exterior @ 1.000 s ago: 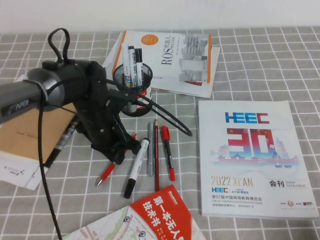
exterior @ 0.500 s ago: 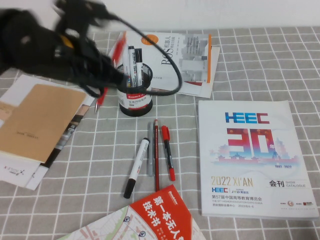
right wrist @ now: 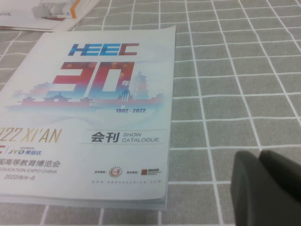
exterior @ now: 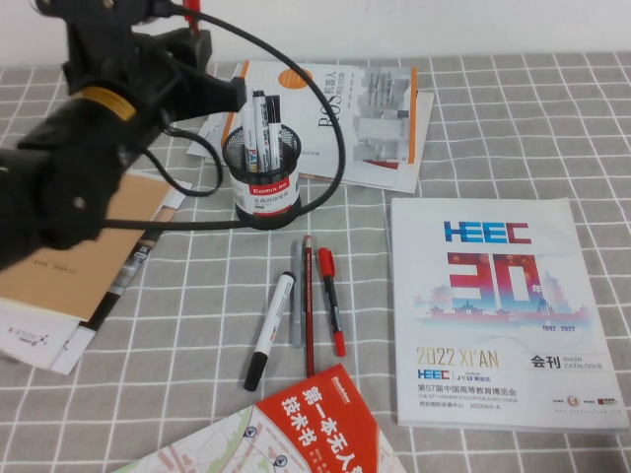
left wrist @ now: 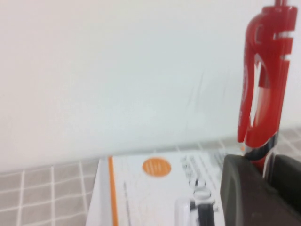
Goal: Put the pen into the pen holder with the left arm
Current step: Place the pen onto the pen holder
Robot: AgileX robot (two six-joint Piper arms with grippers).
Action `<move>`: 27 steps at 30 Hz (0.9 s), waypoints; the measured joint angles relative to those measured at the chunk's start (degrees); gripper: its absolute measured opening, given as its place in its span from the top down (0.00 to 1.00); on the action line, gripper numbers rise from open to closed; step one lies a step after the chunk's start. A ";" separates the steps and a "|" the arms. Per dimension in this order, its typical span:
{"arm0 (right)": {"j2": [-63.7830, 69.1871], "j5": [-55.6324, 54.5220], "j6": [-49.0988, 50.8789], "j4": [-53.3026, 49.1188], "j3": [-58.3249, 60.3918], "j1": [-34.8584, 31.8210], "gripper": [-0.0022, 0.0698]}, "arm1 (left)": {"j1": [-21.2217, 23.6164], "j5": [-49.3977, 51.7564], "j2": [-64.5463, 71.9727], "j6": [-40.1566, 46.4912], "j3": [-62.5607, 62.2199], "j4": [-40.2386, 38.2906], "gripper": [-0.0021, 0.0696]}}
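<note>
The red pen (exterior: 192,14) hangs high above the pen holder's rim (exterior: 261,148), so it comes down, before my left gripper releases it.
My left gripper (exterior: 197,37) is raised at the back left, just left of and above the pen holder (exterior: 262,187), a black mesh cup with a red and white band. It is shut on the red pen (left wrist: 261,89), which stands upright between the fingers (left wrist: 240,193). In the high view only the pen's end (exterior: 194,6) shows at the top edge. Three white markers (exterior: 260,123) stand in the holder. My right gripper (right wrist: 269,188) is shut and empty, low over the checked cloth beside the HEEC catalogue (right wrist: 89,108); it does not show in the high view.
In front of the holder lie a white marker (exterior: 268,330), a grey pen (exterior: 294,305), a red pencil (exterior: 308,305) and a slim red-and-black pen (exterior: 331,296). The HEEC catalogue (exterior: 498,315) lies right, a ROS book (exterior: 340,118) behind, a brown notebook (exterior: 69,246) left, an orange booklet (exterior: 296,429) in front.
My left gripper took the red pen off the cloth beside the white marker, lifted it and carried it back and up to beside the holder. The pens left on the cloth have not moved.
</note>
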 joint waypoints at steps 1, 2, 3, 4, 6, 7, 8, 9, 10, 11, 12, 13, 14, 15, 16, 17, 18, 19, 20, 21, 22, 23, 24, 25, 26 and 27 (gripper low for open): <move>0.00 0.00 0.00 0.00 0.00 0.00 0.99 | 0.00 -2.01 1.19 -1.83 0.00 1.42 0.88; 0.00 0.00 0.00 0.00 0.00 0.00 0.99 | 0.00 -3.86 2.15 -3.34 0.00 2.69 0.88; 0.00 0.00 0.00 0.00 0.00 0.00 0.99 | 0.00 -5.49 3.38 -5.12 0.00 4.32 0.88; 0.00 0.00 0.00 0.00 0.00 0.00 0.99 | 0.00 -7.13 4.60 -6.77 0.00 5.91 0.88; 0.00 0.00 0.00 0.00 0.00 0.00 0.99 | 0.00 -10.08 6.76 -9.11 0.00 8.16 0.88; 0.00 0.00 0.00 0.00 0.00 0.00 0.99 | 0.00 -11.73 7.94 -9.73 0.00 8.94 0.88; 0.00 0.00 0.00 0.00 0.00 0.00 0.99 | 0.00 -12.78 8.83 -10.02 0.00 9.26 0.88; 0.00 0.00 0.00 0.00 0.00 0.00 0.99 | 0.00 -14.63 10.07 -10.40 0.00 9.24 0.88; 0.00 0.00 0.00 0.00 0.00 0.00 0.99 | 0.00 -15.88 11.00 -10.69 0.00 9.24 0.88; 0.00 0.00 0.00 0.00 0.00 0.00 0.99 | 0.10 -16.78 11.68 -11.17 0.00 8.97 0.88; 0.00 0.00 0.00 0.00 0.00 0.00 0.99 | 0.10 -17.66 12.50 -11.87 0.00 8.64 0.88; 0.00 0.00 0.00 0.00 0.00 0.00 0.99 | 0.34 -18.40 13.28 -12.53 0.00 8.64 0.88; 0.00 0.00 0.00 0.00 0.00 0.00 0.99 | 0.60 -18.93 13.85 -13.22 0.00 8.64 0.88; 0.00 0.00 0.00 0.00 0.00 0.00 0.99 | 0.90 -19.31 14.53 -14.00 0.00 8.98 0.88; 0.00 0.00 0.00 0.00 0.00 0.00 0.99 | 1.25 -19.52 15.06 -14.81 0.00 9.10 0.88; 0.00 0.00 0.00 0.00 0.00 0.00 0.99 | 1.72 -19.63 15.77 -15.93 0.00 9.39 0.88; 0.00 0.00 0.00 0.00 0.00 0.00 0.99 | 2.04 -19.68 16.27 -16.89 -0.12 9.87 0.88; 0.00 0.00 0.00 0.00 0.00 0.00 0.99 | 2.43 -19.77 16.86 -17.83 -0.53 10.50 0.88; 0.00 0.00 0.00 0.00 0.00 0.00 0.99 | 2.82 -19.96 17.36 -18.54 -0.88 11.11 0.88; 0.00 0.00 0.00 0.00 0.00 0.00 0.99 | 2.97 -19.94 17.90 -18.95 -1.37 11.59 0.88; 0.00 0.00 0.00 0.10 0.00 0.00 0.99 | 3.06 -20.10 18.42 -19.22 -1.74 11.89 0.88; 0.00 0.00 0.00 0.10 0.00 0.00 0.99 | 3.10 -20.37 18.75 -19.23 -2.23 12.00 0.88; 0.00 0.00 0.00 0.10 0.00 0.00 0.99 | 3.10 -20.65 19.10 -19.23 -2.46 12.29 0.88; 0.00 0.00 0.00 0.10 0.00 0.00 0.99 | 3.10 -20.88 19.49 -19.23 -2.73 12.38 0.88; 0.00 0.00 0.00 0.10 0.00 0.00 0.99 | 3.10 -21.15 19.80 -19.23 -2.96 12.69 0.88; 0.00 0.00 0.00 0.10 0.00 0.00 0.99 | 3.10 -21.53 20.12 -19.23 -2.96 12.81 0.88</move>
